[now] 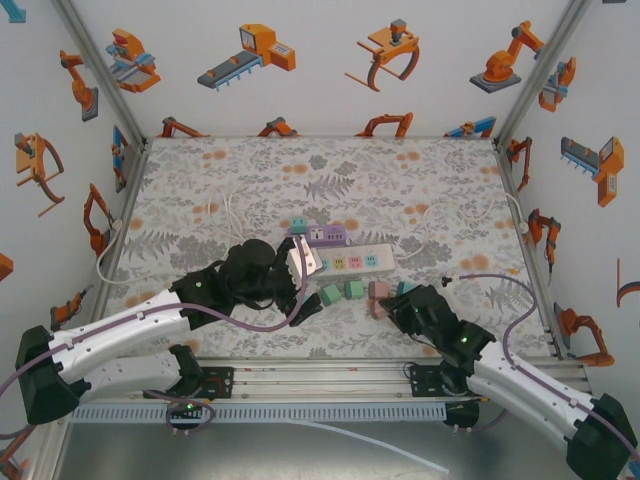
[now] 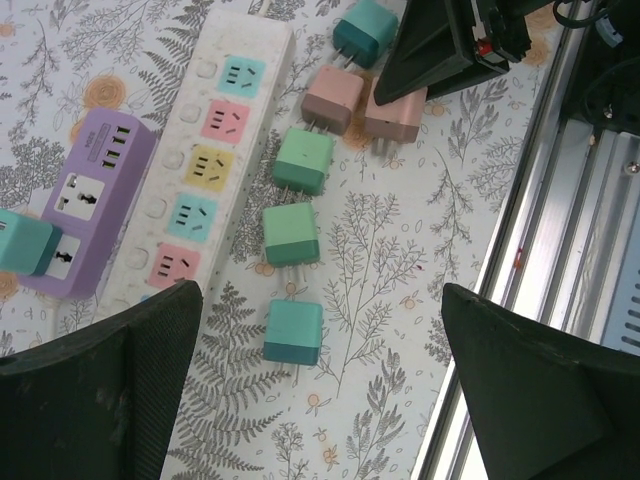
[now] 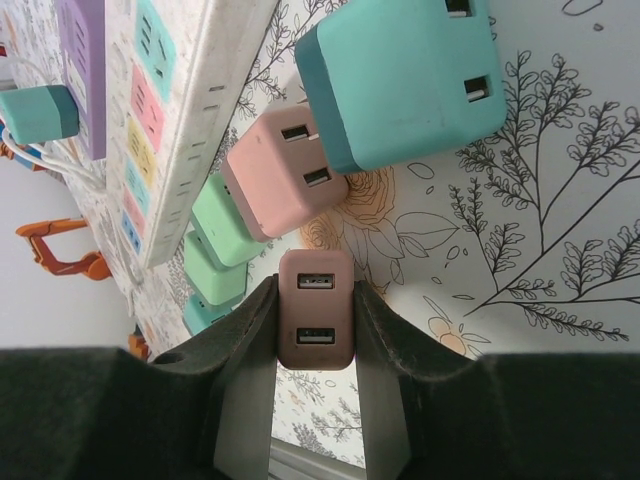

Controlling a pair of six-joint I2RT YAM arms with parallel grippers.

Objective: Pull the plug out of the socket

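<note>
My right gripper should open now, because the dusty-pink plug [image 3: 314,322] hangs low over flat mat beside the pink plug and the dusty-pink plug would come to rest there.
A teal plug [image 2: 25,242] sits plugged into the purple socket block [image 2: 85,205], which lies beside the white power strip [image 2: 215,150]. The strip's coloured outlets are bare. My right gripper [image 3: 314,330] is shut on a dusty-pink plug [image 3: 314,322], both pads pressed on its sides, low over the mat at the end of a row of loose plugs. In the top view that gripper [image 1: 385,303] lies just in front of the strip [image 1: 355,260]. My left gripper [image 2: 320,400] hangs open above the mat, with a loose teal plug [image 2: 293,332] lying below the gap between its fingers.
Loose on the mat lie two green plugs [image 2: 291,234] [image 2: 304,160], a pink plug [image 2: 333,98] and a dark-teal plug [image 2: 365,30]. The aluminium rail [image 2: 545,230] marks the near edge of the table. White cables [image 1: 230,215] trail to the left wall.
</note>
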